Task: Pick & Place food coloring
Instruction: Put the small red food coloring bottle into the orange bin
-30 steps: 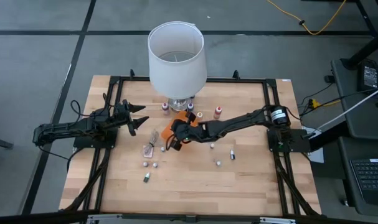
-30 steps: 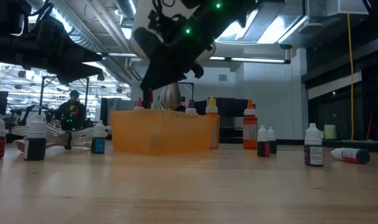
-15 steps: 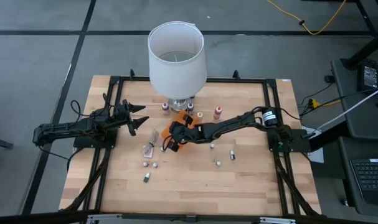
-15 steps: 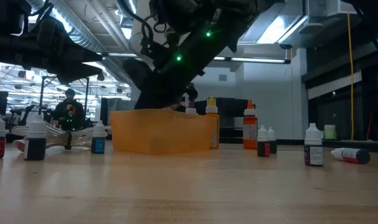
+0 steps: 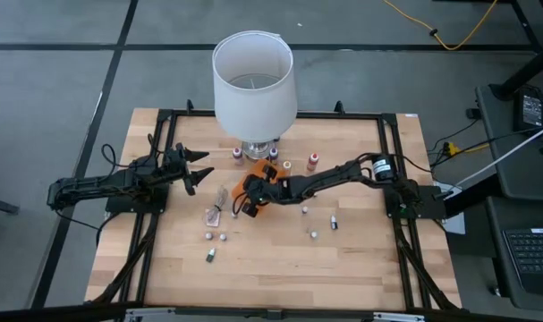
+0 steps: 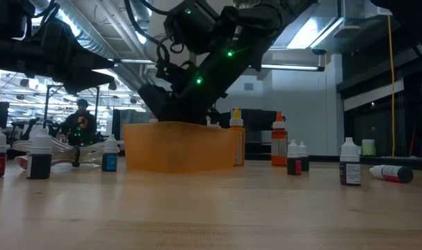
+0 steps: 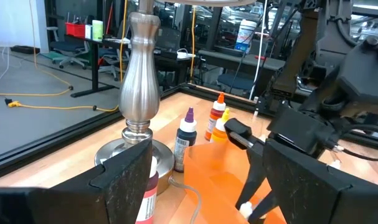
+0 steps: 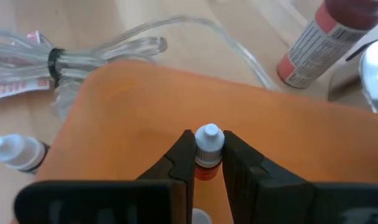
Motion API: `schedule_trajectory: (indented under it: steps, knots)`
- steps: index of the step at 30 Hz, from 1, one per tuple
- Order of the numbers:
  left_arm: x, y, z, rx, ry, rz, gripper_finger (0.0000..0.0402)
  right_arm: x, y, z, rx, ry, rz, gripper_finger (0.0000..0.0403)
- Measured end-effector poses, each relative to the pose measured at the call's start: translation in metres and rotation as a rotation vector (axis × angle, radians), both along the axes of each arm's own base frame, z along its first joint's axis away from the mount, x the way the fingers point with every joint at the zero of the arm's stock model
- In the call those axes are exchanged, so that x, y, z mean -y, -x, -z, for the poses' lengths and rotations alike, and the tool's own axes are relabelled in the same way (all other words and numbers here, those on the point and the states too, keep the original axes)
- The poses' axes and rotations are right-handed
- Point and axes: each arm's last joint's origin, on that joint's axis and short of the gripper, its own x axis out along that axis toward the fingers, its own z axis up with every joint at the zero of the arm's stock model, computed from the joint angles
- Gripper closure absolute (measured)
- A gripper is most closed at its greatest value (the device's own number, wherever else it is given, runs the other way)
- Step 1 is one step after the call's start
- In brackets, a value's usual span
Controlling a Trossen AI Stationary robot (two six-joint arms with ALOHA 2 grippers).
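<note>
The bottle's red lower end (image 8: 206, 172) is down at the orange tray's bottom in the right wrist view, so it is time for my right gripper to release the bottle now.
Small food coloring bottles stand scattered upright on the wooden table, among them a red one (image 5: 313, 161) and a green one (image 5: 212, 256). A flat orange tray (image 5: 256, 184) lies in front of the lamp base. My right gripper (image 8: 207, 155) reaches in from the table's right and hangs low over the tray (image 8: 145, 99), shut on one white-capped bottle (image 8: 208, 138) with red contents. In the low view the tray's wall (image 6: 179, 146) hides its fingertips. My left gripper (image 5: 198, 166) waits open at the table's left, level, touching nothing. My right gripper pinches the little bottle between its two fingers just under the white cap (image 8: 205, 163). The cap stands out past the fingertips (image 8: 184, 149). The fingers slant down from the table's right side. Whether the bottle's bottom touches the tray is hidden by the fingers.
A lamp with a white shade (image 5: 253, 82) and a metal base (image 7: 141, 81) stands just behind the tray. A bundled clear cord (image 8: 64, 59) and a clear wrapper (image 5: 216, 211) lie left of the tray. More bottles (image 6: 350, 163) stand on the table; one lies on its side (image 6: 391, 173).
My right gripper has sunk with the bottle toward the orange tray and moved slightly toward the table's left edge. In the low view its tips have dropped behind the tray's wall. It has stayed shut.
</note>
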Motion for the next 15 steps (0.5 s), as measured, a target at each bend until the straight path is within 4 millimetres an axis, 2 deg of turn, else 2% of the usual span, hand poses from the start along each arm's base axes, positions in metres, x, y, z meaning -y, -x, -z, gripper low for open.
schedule_trajectory:
  steps: [15]
  knots:
    - [0.0000, 0.0000, 0.0000, 0.000, 0.000, 0.000, 0.0107, 0.0055, -0.0014, 0.0028, -0.022, -0.022, -0.073, 0.0338]
